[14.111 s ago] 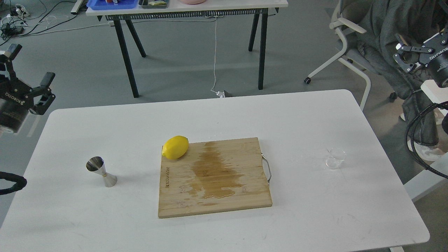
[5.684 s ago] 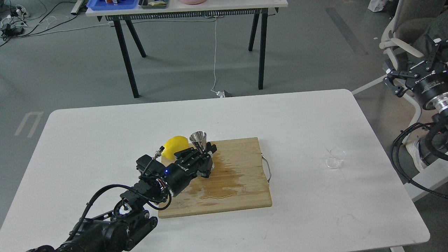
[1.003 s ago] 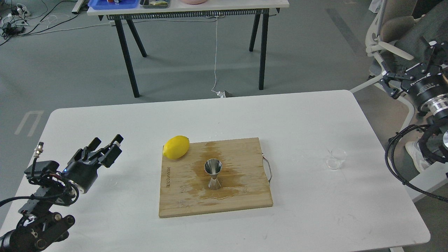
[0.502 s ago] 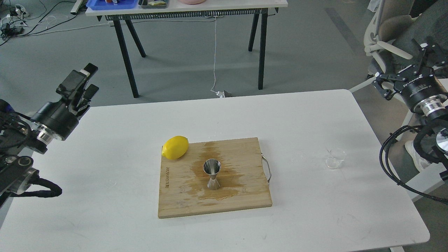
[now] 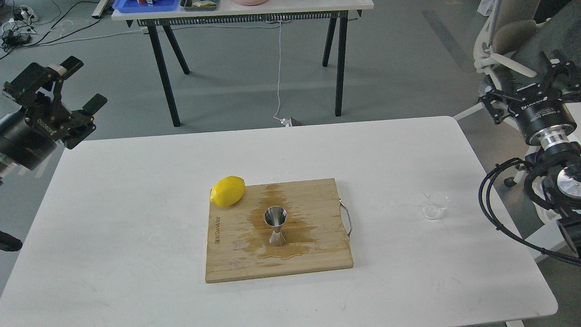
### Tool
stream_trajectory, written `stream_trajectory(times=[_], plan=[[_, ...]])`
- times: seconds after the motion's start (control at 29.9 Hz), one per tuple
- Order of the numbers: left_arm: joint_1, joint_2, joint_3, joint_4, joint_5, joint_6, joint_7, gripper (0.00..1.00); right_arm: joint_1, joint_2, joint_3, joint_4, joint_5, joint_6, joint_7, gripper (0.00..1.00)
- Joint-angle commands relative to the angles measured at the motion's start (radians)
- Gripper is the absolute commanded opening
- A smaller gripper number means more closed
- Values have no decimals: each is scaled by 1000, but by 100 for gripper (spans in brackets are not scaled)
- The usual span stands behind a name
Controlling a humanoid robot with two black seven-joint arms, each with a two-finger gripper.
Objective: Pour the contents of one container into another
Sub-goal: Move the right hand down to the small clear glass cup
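Observation:
The right gripper grips the tiny clear glass cup by its body (image 5: pixel 435 207) next, to pour into the steel jigger (image 5: pixel 276 225).
The steel jigger (image 5: pixel 276 225) stands upright in the middle of the wooden cutting board (image 5: pixel 236 259), on a wet dark stain. The clear glass cup (image 5: pixel 435 205) stands alone on the white table near the right edge. My left gripper (image 5: pixel 75 86) hangs open and empty beyond the table's far-left corner, far from the jigger. My right gripper (image 5: pixel 522 84) is raised off the table's right side, above and behind the glass cup, its fingers spread and holding nothing.
A yellow lemon (image 5: pixel 227 191) lies at the board's far-left corner. The board has a metal handle (image 5: pixel 347 220) on its right side. The white table (image 5: pixel 136 181) fills the view. A second table (image 5: pixel 245 13) and an office chair (image 5: pixel 504 50) stand behind.

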State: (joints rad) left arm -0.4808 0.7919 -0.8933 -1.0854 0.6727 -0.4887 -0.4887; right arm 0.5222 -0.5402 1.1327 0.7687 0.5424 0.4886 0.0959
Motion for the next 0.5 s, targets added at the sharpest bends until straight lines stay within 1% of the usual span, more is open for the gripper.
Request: stream_trajectory(times=[0.0, 0.13, 0.17, 0.2, 0.23, 0.3, 0.37, 0.4, 0.47], plan=[[5, -13, 0, 7, -12, 0, 0, 99, -27, -72, 48, 160, 119, -144, -13, 99], [4, -49, 0, 7, -12, 0, 0, 99, -100, -106, 168, 377, 206, -664, -13, 99], [2, -56, 0, 7, -10, 0, 0, 99, -119, -106, 206, 420, 226, -811, -16, 99], [2, -59, -3, 7, -12, 0, 0, 99, -131, -106, 232, 440, 234, -913, -21, 99], [2, -62, -3, 7, -10, 0, 0, 99, -143, -106, 249, 452, 237, -977, -33, 99], [4, -65, -4, 9, -10, 0, 0, 99, -171, -106, 272, 466, 237, -977, -85, 99], [5, -77, -1, 10, -8, 0, 0, 99, -206, -125, 269, 471, 237, -977, -125, 98], [5, -86, 2, 10, -7, 0, 0, 99, -226, -145, 262, 475, 237, -977, -134, 98], [7, -92, 2, 10, -5, 0, 0, 99, -244, -181, 249, 498, 237, -977, -139, 98]])
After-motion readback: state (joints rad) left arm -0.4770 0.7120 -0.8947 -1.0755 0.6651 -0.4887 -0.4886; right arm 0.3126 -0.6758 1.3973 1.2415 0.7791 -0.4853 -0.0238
